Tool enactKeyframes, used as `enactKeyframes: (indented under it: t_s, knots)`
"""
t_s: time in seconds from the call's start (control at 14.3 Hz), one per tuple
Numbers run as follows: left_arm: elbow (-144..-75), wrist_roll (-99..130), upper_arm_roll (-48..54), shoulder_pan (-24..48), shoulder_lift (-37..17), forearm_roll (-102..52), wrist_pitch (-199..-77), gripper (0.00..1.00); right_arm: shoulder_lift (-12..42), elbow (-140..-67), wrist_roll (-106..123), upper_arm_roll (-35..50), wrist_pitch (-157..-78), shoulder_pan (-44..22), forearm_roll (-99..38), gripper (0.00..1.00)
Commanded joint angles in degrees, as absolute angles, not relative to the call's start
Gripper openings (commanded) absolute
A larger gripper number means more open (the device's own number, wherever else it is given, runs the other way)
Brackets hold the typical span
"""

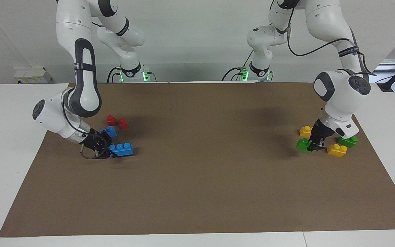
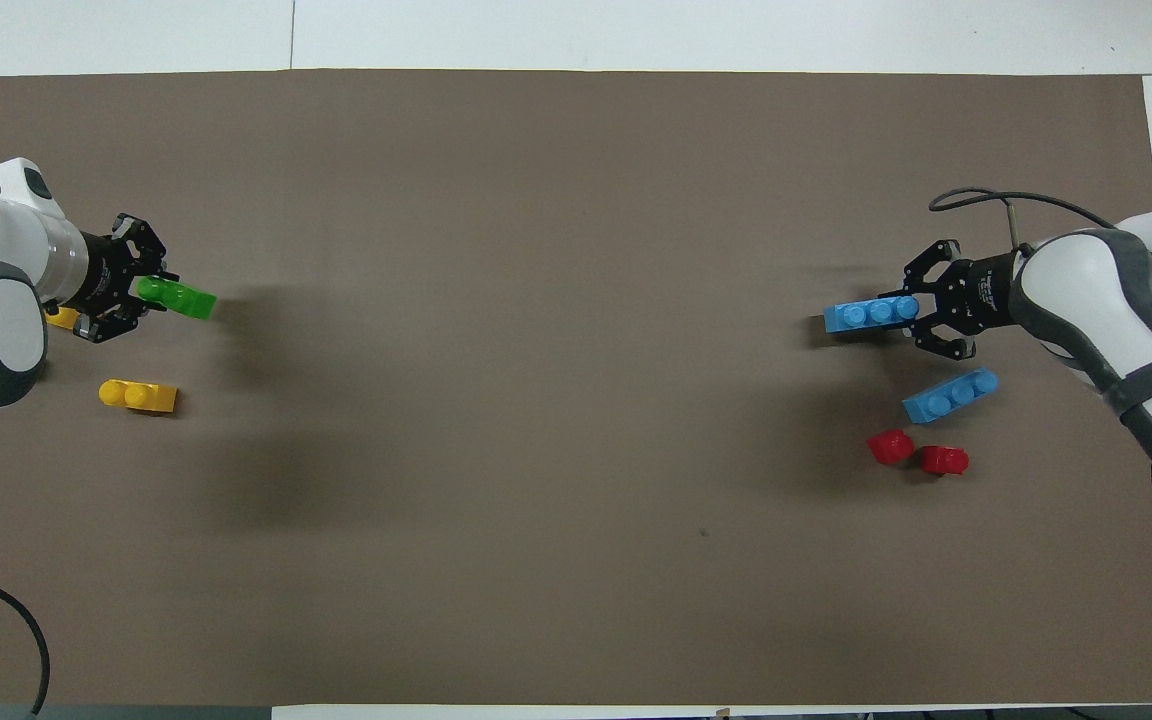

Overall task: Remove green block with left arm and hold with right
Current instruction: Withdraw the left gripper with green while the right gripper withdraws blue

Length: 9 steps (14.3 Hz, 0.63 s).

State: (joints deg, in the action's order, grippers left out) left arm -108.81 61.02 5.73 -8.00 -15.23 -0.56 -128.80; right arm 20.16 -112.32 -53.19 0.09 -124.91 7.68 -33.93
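Observation:
My left gripper should keep holding the green block (image 2: pixel 192 300) and lower it about 5 cm before letting go, because it is hanging above the brown mat.
My left gripper (image 1: pixel 315 143) is low over the mat at the left arm's end, shut on one end of a green block (image 1: pixel 302 144) that hangs a few centimetres above the mat. It also shows in the overhead view (image 2: pixel 143 291), with the green block (image 2: pixel 181 299) sticking out of it. A second green block (image 1: pixel 347 140) lies beside the left gripper, toward the table's end. My right gripper (image 1: pixel 105 150) is low at the right arm's end, shut on a blue three-stud brick (image 1: pixel 122 148). It shows from overhead too (image 2: pixel 921 306), on that brick (image 2: pixel 868 315).
Two yellow bricks (image 1: pixel 305 130) (image 1: pixel 336 150) lie close around the left gripper. A second blue brick (image 1: pixel 109 131) and two small red pieces (image 1: pixel 111 119) (image 1: pixel 123 123) lie near the right gripper, nearer to the robots. A brown mat (image 1: pixel 204 164) covers the table.

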Motion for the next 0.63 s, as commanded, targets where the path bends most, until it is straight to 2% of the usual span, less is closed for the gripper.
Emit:
enactKeyframes:
  t_s: [0.0, 0.07, 0.14, 0.28, 0.35, 0.49, 0.56]
  knots:
    - [-105.4, 60.0, 6.2, -9.2, -20.4, 2.2, -131.8, 0.0, 19.7, -114.4, -52.3, 0.2, -127.8, 7.6, -35.1, 0.01]
    - [-105.4, 60.0, 6.2, -9.5, -21.3, 2.3, -133.3, 0.0, 19.7, -114.9, -52.3, 0.2, -128.5, 7.4, -35.1, 0.18]
    - [-105.4, 60.1, 6.1, -9.6, -22.3, 2.3, -134.7, 0.0, 19.6, -115.2, -52.2, 0.2, -128.7, 7.4, -35.1, 0.42]
    - [-105.6, 60.0, 6.1, -9.7, -23.4, 2.6, -136.4, 0.0, 19.5, -116.1, -52.3, 0.2, -129.9, 7.3, -35.1, 0.78]
    - [-105.6, 60.0, 6.1, -9.8, -23.4, 3.2, -136.5, 0.0, 19.5, -116.1, -52.3, 0.2, -130.2, 7.3, -35.1, 0.92]
    - [-105.7, 60.0, 6.1, -9.7, -23.4, 3.4, -136.4, 0.0, 19.4, -115.5, -52.6, 0.3, -129.0, 7.4, -35.0, 0.98]
    - [-105.6, 60.0, 6.1, -9.6, -23.4, 3.6, -136.5, 0.06, 18.8, -114.5, -52.9, 0.4, -127.8, 7.4, -35.0, 0.99]
